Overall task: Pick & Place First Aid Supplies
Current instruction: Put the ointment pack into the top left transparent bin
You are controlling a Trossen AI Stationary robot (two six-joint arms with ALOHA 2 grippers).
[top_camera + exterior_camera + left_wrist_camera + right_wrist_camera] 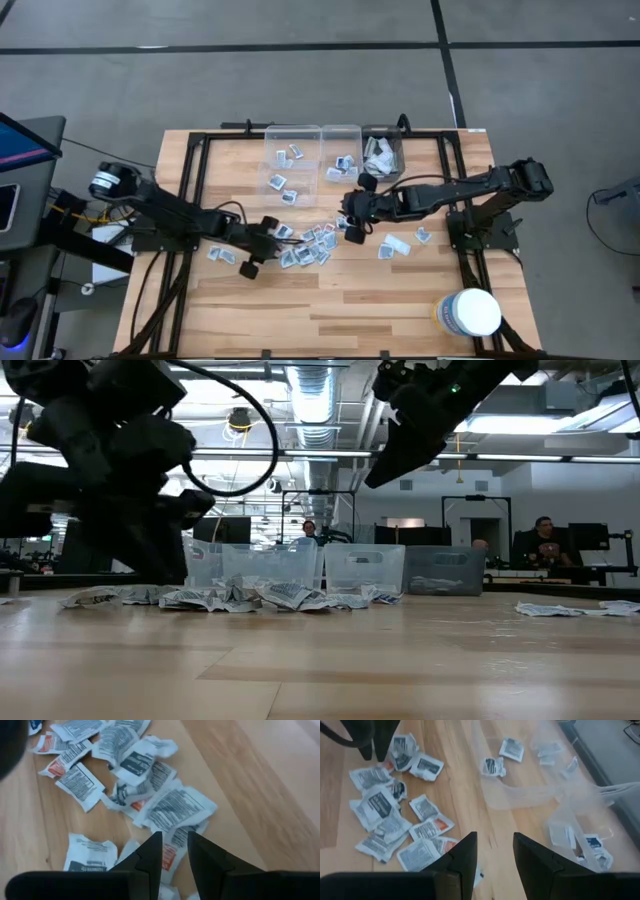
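I should sort the packet into a clear bin, so I need to grab it by its red-printed end [169,856] with my left gripper next.
Many small white-grey packets [310,245] with dark or reddish prints lie in a loose pile mid-table, also seen low [250,598]. My left gripper [275,233] is down at the pile's left edge. In its wrist view, the left gripper [175,845] is narrowly open, with a red-printed packet [170,857] showing in the gap. My right gripper [350,225] hangs open above the pile's right side, clear of the table [378,475]. In its wrist view, the right gripper [495,845] has packets on the wood and clear bins with packets around it. My left gripper comes at the pile's edge from above, slanting from the table's left, its fingers [152,850] on either side of the red-printed packet lying flat on the table. I cannot tell whether they touch it.
Clear bins and a dark grey one stand at the far edge: the left [290,135] and middle [342,130] hold a few packets, the right [385,135] pale wrappers. Stray packets lie right [400,245] and left [222,255] of the pile. A big white tub [470,312] stands near right.
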